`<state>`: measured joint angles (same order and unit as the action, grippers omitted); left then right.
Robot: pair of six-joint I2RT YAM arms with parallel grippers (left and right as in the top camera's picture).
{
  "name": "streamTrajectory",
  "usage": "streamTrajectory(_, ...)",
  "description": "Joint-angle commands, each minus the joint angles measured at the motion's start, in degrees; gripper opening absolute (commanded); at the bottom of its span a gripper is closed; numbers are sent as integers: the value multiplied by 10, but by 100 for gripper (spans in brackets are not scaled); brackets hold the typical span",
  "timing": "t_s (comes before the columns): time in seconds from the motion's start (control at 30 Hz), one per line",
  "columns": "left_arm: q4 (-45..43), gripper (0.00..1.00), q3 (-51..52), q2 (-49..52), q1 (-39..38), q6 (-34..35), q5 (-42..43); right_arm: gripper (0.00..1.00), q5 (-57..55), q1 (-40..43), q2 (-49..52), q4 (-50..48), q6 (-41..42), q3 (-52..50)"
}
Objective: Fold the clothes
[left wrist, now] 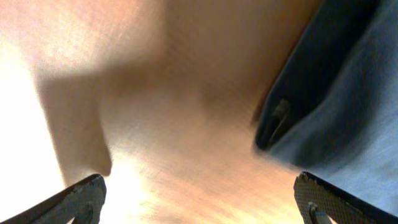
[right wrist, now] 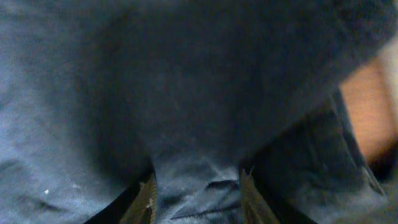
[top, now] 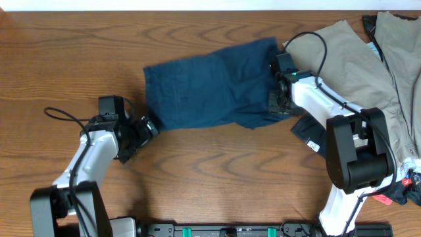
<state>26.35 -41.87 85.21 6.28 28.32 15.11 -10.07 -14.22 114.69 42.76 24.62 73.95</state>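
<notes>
The dark navy shorts (top: 204, 85) need to be folded at one end over the rest, so my left gripper will next grab them by that end edge, opposite my right gripper.
The dark navy shorts (top: 204, 85) lie in a folded, roughly rectangular bundle at the table's middle back. My left gripper (top: 148, 126) is open and empty just off the bundle's lower left corner. In the left wrist view its fingertips (left wrist: 199, 199) straddle bare wood, with the shorts' edge (left wrist: 348, 106) to the right. My right gripper (top: 276, 99) is at the bundle's right edge. In the right wrist view its fingers (right wrist: 196, 199) are closed on a pinch of the navy cloth (right wrist: 186, 93), which fills the frame.
Beige garments (top: 355, 66) lie spread at the back right, close behind my right arm, with another (top: 404, 59) at the far right edge. A dark piece of cloth (top: 308, 128) lies under my right arm. Small coloured items (top: 411, 181) sit at the right edge.
</notes>
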Motion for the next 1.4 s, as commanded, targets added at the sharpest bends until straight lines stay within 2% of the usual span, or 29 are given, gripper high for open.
streamTrajectory(0.0, -48, 98, -5, -40, 2, -30, 5, 48, -87, 20, 36, 26, 7, -30)
streamTrajectory(0.13, -128, 98, -5, -42, 2, -30, 58, 56, -85, 22, 3, 49, 6, -30)
streamTrajectory(0.23, -166, 98, -5, -15, 1, -30, 95, 59, -86, 15, -51, 57, 6, -30)
streamTrajectory(0.37, -214, 98, -5, 36, 1, -30, 127, 69, -78, 8, -133, 65, 6, -30)
streamTrajectory(0.53, -300, 98, -6, 103, -3, -18, 202, 72, -34, 7, -221, 74, -6, -30)
streamTrajectory(0.8, -308, 98, -38, 213, -44, -15, 217, 74, 18, 7, -286, 81, -16, -30)
streamTrajectory(1.03, -262, 97, -38, 222, -85, -54, 224, 77, 22, 7, -280, 76, -37, -30)
streamTrajectory(1.07, -250, 81, -38, 222, -85, -54, 224, 77, 24, 7, -277, 73, -40, -30)
streamTrajectory(1.1, -235, 57, -38, 222, -84, -54, 224, 76, 30, 7, -276, 71, -41, -31)
streamTrajectory(1.13, -221, 37, -38, 221, -82, -55, 224, 75, 33, 7, -274, 69, -41, -31)
streamTrajectory(1.17, -204, 19, -38, 221, -79, -54, 224, 73, 35, 7, -273, 69, -41, -31)
streamTrajectory(1.2, -190, 6, -38, 220, -75, -55, 224, 69, 36, 7, -273, 67, -41, -31)
streamTrajectory(1.27, -156, 6, -38, 213, -67, -59, 224, 59, 49, 7, -272, 61, -50, -31)
streamTrajectory(1.37, -100, 6, -38, 188, -55, -80, 224, 40, 112, 6, -270, 43, -91, -31)
